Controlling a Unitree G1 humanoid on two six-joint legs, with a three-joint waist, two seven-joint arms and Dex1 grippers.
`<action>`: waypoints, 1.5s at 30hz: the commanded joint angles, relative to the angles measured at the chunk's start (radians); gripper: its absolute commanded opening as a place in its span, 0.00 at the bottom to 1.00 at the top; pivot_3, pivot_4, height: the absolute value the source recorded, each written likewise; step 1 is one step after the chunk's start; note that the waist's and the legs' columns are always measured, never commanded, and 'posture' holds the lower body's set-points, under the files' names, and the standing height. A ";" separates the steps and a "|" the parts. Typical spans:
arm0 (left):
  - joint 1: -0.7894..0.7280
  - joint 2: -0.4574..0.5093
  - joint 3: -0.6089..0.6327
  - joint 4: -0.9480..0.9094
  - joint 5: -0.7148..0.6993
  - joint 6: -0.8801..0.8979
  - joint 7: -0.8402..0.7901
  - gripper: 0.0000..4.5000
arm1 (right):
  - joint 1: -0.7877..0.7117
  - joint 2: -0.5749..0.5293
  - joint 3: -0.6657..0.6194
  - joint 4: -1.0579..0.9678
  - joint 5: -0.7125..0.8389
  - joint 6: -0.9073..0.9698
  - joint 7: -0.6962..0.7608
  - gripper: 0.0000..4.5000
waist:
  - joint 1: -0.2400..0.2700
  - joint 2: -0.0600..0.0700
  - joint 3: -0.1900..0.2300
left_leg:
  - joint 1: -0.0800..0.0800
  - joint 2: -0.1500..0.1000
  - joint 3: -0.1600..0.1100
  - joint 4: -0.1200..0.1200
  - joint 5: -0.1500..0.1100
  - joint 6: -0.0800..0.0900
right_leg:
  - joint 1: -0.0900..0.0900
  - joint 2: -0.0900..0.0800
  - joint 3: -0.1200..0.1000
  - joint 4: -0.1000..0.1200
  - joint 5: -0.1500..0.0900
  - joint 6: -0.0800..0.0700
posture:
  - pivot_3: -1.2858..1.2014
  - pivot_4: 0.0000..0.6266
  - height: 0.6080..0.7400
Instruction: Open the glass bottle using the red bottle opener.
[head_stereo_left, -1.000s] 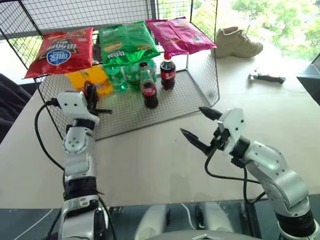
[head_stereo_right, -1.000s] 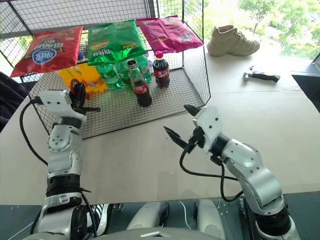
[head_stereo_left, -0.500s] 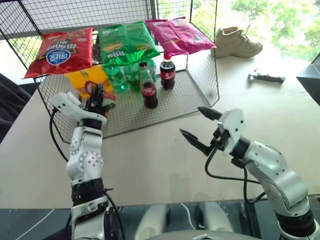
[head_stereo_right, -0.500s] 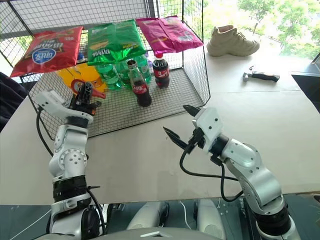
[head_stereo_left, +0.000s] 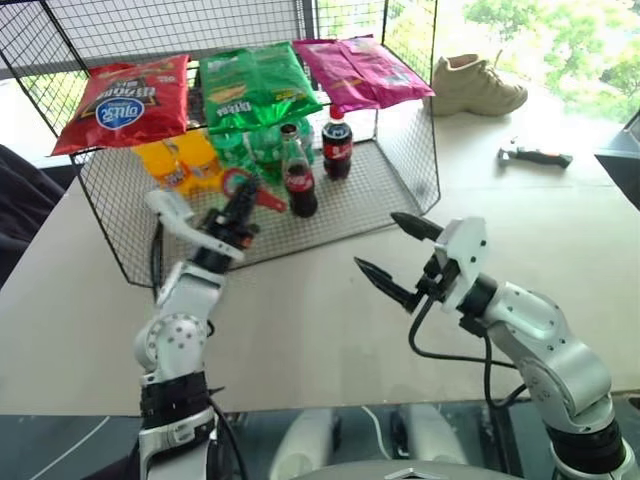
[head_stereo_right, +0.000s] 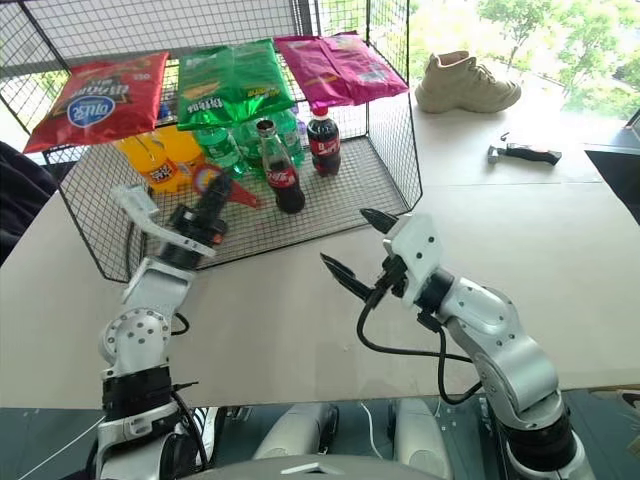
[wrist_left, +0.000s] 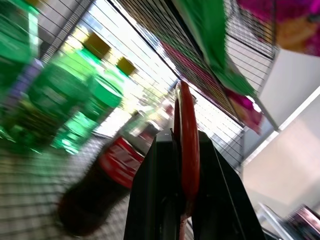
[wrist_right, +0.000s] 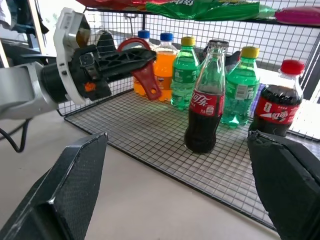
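Note:
The opener is covered below its ring by my left gripper's fingers. My right gripper next needs to take the red bottle opener by its free handle end (head_stereo_left: 271, 200).
The glass bottle (head_stereo_left: 298, 180) with dark cola and a metal cap stands upright on the wire rack floor (head_stereo_left: 340, 205). My left gripper (head_stereo_left: 243, 195) is shut on the red bottle opener (head_stereo_left: 248, 188), just left of the bottle at about shoulder height and apart from it. The opener's ring head sticks up past the fingers (wrist_right: 125, 56), and its handle (wrist_right: 148, 82) hangs below. In the left wrist view the opener (wrist_left: 187, 140) stands edge-on in front of the blurred bottle (wrist_left: 107, 175). My right gripper (head_stereo_left: 377, 241) is open over the table, in front of the rack.
A plastic cola bottle (head_stereo_left: 336, 147) stands right of the glass one, with green bottles (head_stereo_left: 245, 150) and orange ones (head_stereo_left: 175, 162) behind. Chip bags (head_stereo_left: 255, 85) lie on the rack's top. On the table to the right are a shoe (head_stereo_left: 478, 85) and a small tool (head_stereo_left: 535, 155).
My left gripper has swung right with the opener, from the rack's left edge to beside the glass bottle, and has rolled over. The right gripper has stayed still and open.

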 joint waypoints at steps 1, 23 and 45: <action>0.000 0.016 -0.051 -0.075 -0.098 0.099 -0.065 0.04 | -0.040 0.010 -0.006 -0.009 0.133 0.140 0.011 1.00 | -0.002 0.000 0.000 | 0.000 0.000 0.000 0.000 0.000 0.000 | 0.000 0.000 0.000 0.000 0.000 0.000 | 0.52 0.24 1.00; -0.072 0.148 -0.206 0.006 -0.171 0.410 -0.351 0.00 | -0.368 0.002 -0.136 0.248 0.712 0.655 0.034 0.71 | -0.023 0.001 0.001 | 0.000 0.001 0.001 -0.001 -0.001 0.002 | 0.000 0.000 0.001 0.000 0.000 0.000 | 0.52 0.24 1.00; -0.058 0.149 -0.200 0.009 -0.120 0.389 -0.416 0.16 | -0.346 -0.029 -0.078 0.244 0.745 0.731 0.033 0.00 | -0.023 0.002 0.001 | 0.000 0.001 0.001 -0.001 -0.003 0.005 | -0.001 -0.002 0.001 -0.001 0.000 0.000 | 0.52 0.24 1.00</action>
